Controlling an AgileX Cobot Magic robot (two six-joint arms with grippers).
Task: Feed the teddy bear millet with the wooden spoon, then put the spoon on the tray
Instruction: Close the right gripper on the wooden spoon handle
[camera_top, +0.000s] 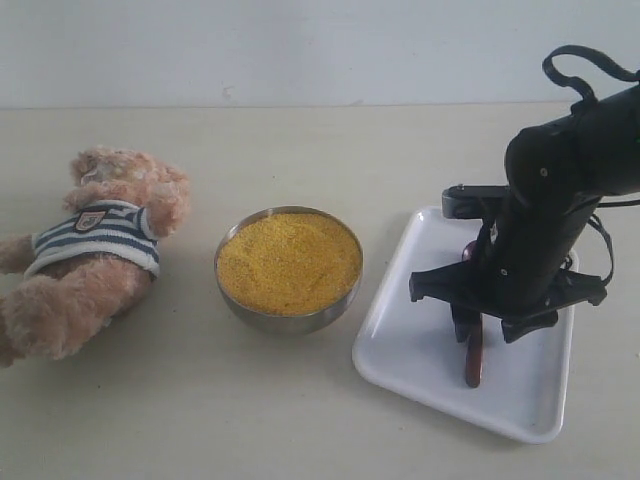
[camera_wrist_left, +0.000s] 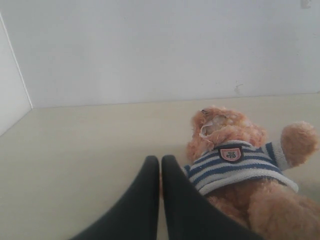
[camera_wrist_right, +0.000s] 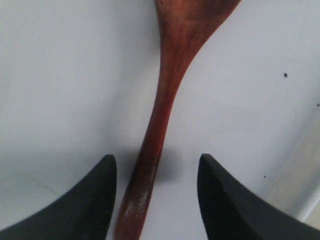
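The spoon's handle (camera_top: 474, 365) (camera_wrist_right: 150, 165) is between my right gripper's lowered fingers and closing now would catch it, so it is time to close on it.
The teddy bear (camera_top: 90, 250) lies on its back at the table's left, striped shirt up; the left wrist view shows it too (camera_wrist_left: 240, 170). Beside the bear my left gripper (camera_wrist_left: 160, 161) is shut with nothing in it. A steel bowl (camera_top: 288, 320) filled with yellow millet (camera_top: 288, 262) stands in the middle. The white tray (camera_top: 420, 350) is on the right. On it lies the wooden spoon (camera_top: 474, 362), its handle pointing to the front; it also shows in the right wrist view (camera_wrist_right: 165, 100). My right gripper (camera_wrist_right: 156, 165) hangs open over the handle, a finger on each side, not touching it.
A pale wall (camera_top: 300, 50) runs along the table's back edge. The black right arm (camera_top: 570, 170) leans in from the right and hides the spoon's bowl and part of the tray.
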